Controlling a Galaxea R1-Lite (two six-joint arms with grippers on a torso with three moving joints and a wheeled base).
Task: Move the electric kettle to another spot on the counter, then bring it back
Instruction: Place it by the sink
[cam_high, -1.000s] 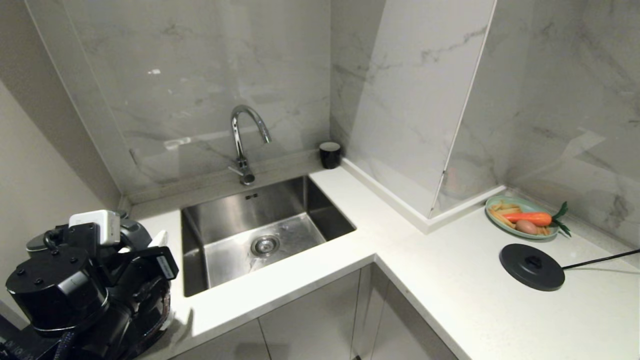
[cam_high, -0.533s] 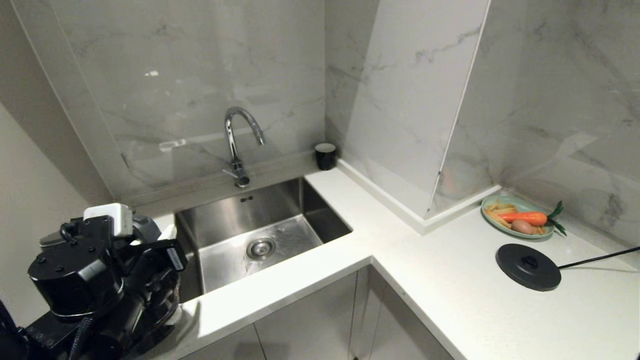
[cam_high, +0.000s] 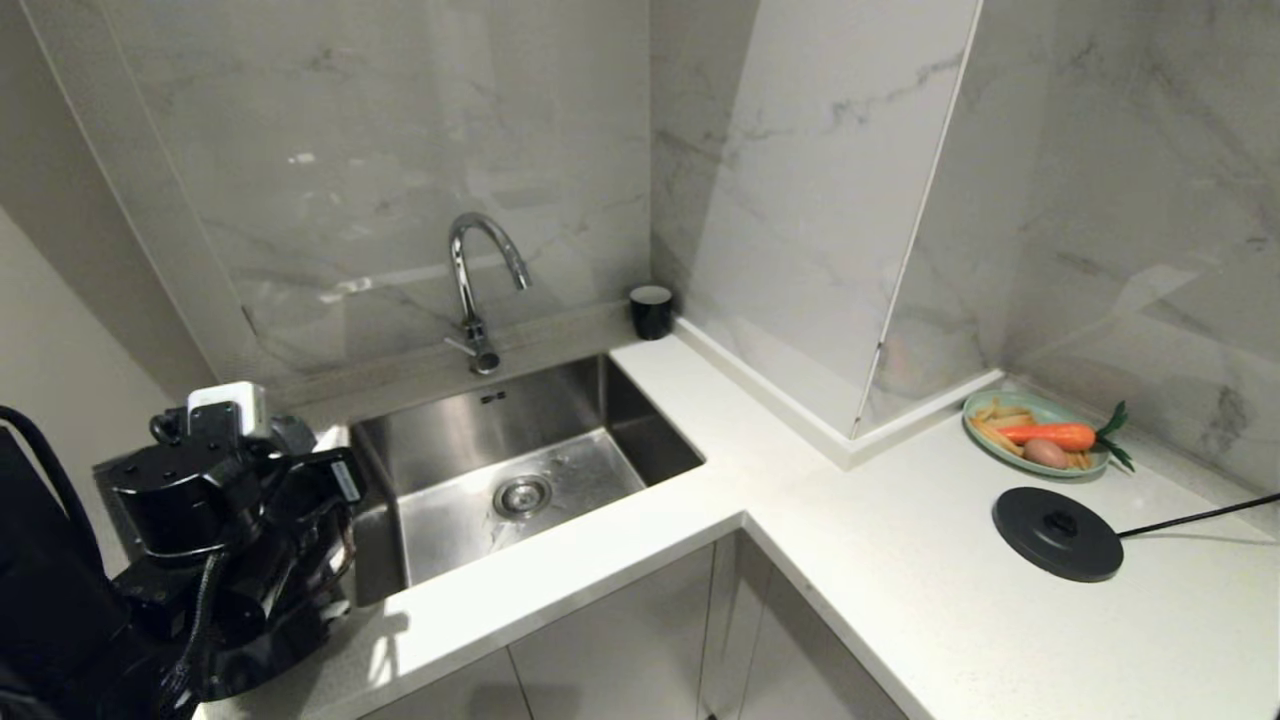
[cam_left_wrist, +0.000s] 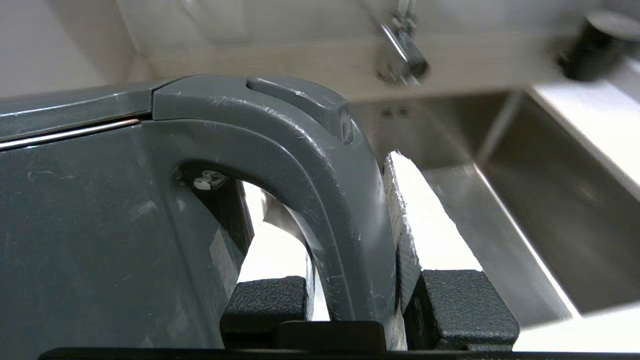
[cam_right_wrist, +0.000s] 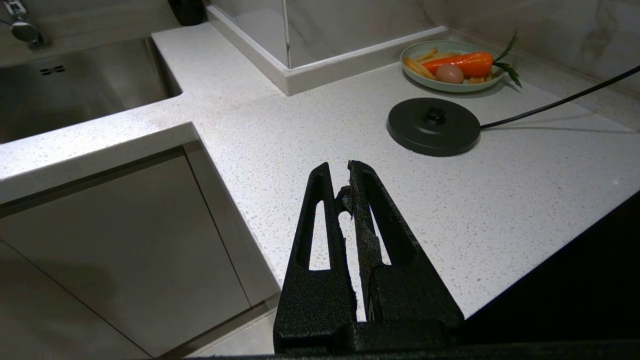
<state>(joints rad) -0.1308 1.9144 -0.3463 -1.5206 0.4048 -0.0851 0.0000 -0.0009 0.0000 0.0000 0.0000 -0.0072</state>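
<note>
The dark kettle (cam_high: 110, 510) (cam_left_wrist: 90, 228) hangs high above the counter beside the sink, so it comes down to the counter next, before my left gripper releases it.
The electric kettle (cam_left_wrist: 75, 225) is dark and glossy, and its big loop handle (cam_left_wrist: 325, 165) fills the left wrist view. My left gripper (cam_left_wrist: 345, 210) is shut on that handle, one finger through the loop and one white pad (cam_left_wrist: 400, 210) outside it. In the head view the left gripper (cam_high: 300, 470) is at the counter's (cam_high: 900, 560) left end beside the sink, and the arm hides most of the kettle. Whether the kettle rests on the counter I cannot tell. My right gripper (cam_right_wrist: 340, 167) hangs shut and empty over the counter's (cam_right_wrist: 300, 125) front edge.
A steel sink (cam_high: 520, 470) with a chrome tap (cam_high: 480, 290) lies just right of the kettle. A small black cup (cam_high: 652, 310) stands in the back corner. A round black base disc (cam_high: 1058, 533) with a cord and a green plate (cam_high: 1035, 440) of food sit at the right.
The head camera shifted slightly at first. Since then my left arm has moved away from me toward the back wall, still gripping the kettle's handle. More of the upper arm shows at the left edge.
</note>
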